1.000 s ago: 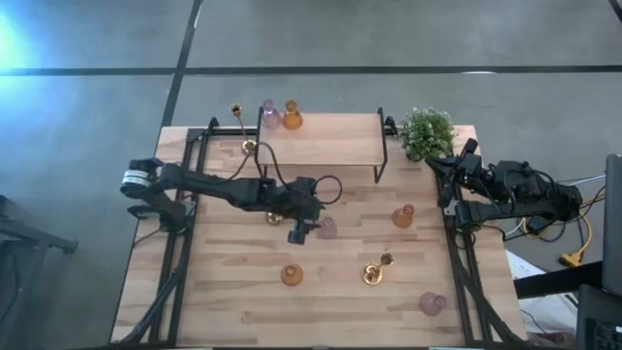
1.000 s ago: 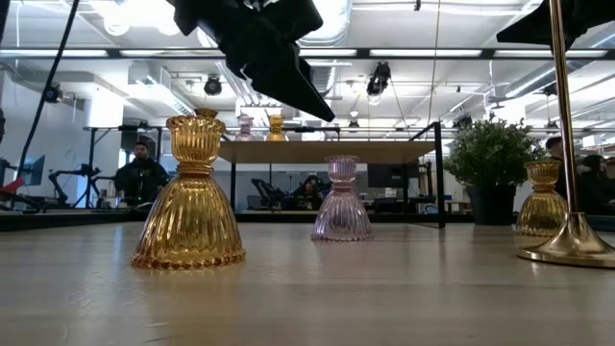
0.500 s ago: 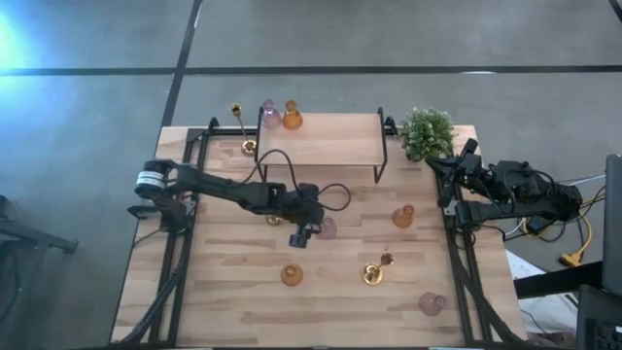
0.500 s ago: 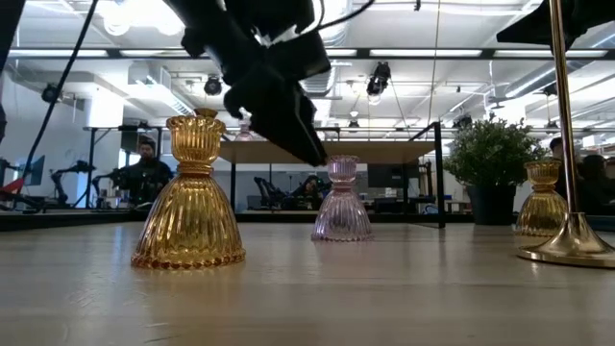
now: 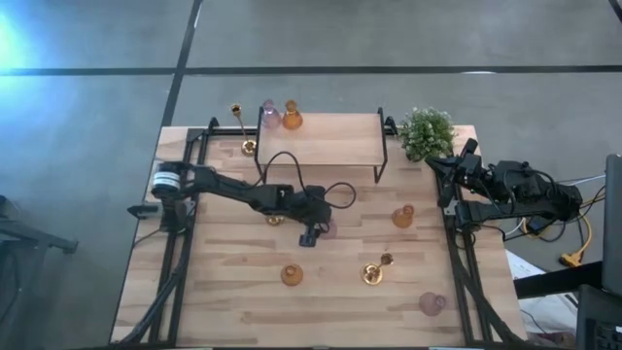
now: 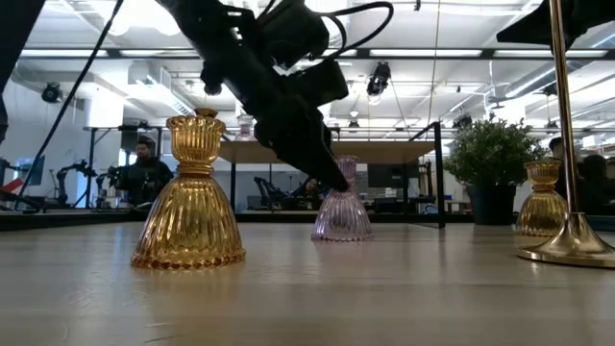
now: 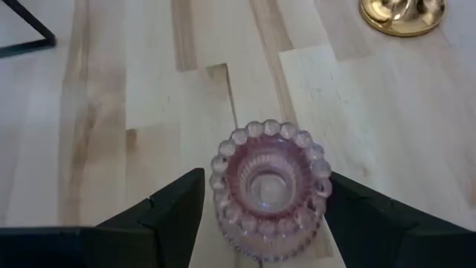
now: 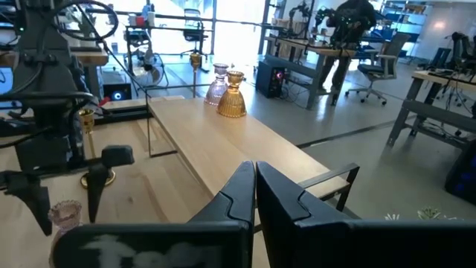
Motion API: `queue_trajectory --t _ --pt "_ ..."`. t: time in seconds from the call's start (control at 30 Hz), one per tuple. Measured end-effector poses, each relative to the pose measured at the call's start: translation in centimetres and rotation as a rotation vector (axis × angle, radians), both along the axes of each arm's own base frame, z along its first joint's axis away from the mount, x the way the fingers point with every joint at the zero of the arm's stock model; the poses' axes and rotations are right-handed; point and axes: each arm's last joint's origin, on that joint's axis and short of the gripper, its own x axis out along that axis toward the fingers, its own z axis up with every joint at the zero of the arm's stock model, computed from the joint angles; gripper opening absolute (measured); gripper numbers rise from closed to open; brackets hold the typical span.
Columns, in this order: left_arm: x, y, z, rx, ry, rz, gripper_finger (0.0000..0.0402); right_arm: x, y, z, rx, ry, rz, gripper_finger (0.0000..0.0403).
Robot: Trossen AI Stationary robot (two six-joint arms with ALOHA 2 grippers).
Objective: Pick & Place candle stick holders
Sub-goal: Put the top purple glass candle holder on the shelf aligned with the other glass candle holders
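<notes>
My left gripper grips the pink glass holder below its beaded rim (image 7: 270, 137) next, to move it to the shelf.
A pink glass holder (image 7: 266, 190) stands upright on its base at the table's middle (image 5: 328, 227). My left gripper (image 5: 313, 233) is open, low over it, with one finger on either side of its beaded rim; a narrow gap shows on each side in the left wrist view. In the low view the fingers (image 6: 317, 154) slant down to the holder's neck (image 6: 342, 183). My right gripper (image 8: 254, 186) is shut and empty at the table's right edge (image 5: 445, 175).
A raised shelf (image 5: 321, 141) at the far side carries a pink holder (image 5: 270, 115) and an amber holder (image 5: 292, 119). Amber holders (image 5: 402, 216) (image 5: 292, 275), gold candlesticks (image 5: 372, 273) (image 5: 249, 147) (image 5: 275, 220), a pink holder (image 5: 431, 303) and a plant (image 5: 426, 131) stand around.
My left gripper has moved toward the table's right edge and down, from beside the pink holder to low over it, and its fingers now stand on either side of the holder. The holder has stayed in place.
</notes>
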Motion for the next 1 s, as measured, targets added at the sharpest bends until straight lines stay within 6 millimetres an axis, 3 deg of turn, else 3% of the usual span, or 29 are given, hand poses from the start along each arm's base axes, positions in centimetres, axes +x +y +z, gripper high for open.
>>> queue_trajectory --t 0.4,0.77,1.0 --pt "0.94 -0.08 -0.90 -0.053 -0.056 -0.008 0.0258 0.00 0.00 0.00 0.000 0.000 -0.001 0.0008" --pt "0.92 0.14 -0.97 -0.049 -0.050 -0.004 0.0151 0.00 0.00 0.00 0.000 0.000 -0.001 0.0008" --pt "0.92 0.21 -0.97 -0.038 -0.050 0.011 0.0151 0.00 0.00 -0.01 0.000 0.000 -0.001 0.0008"
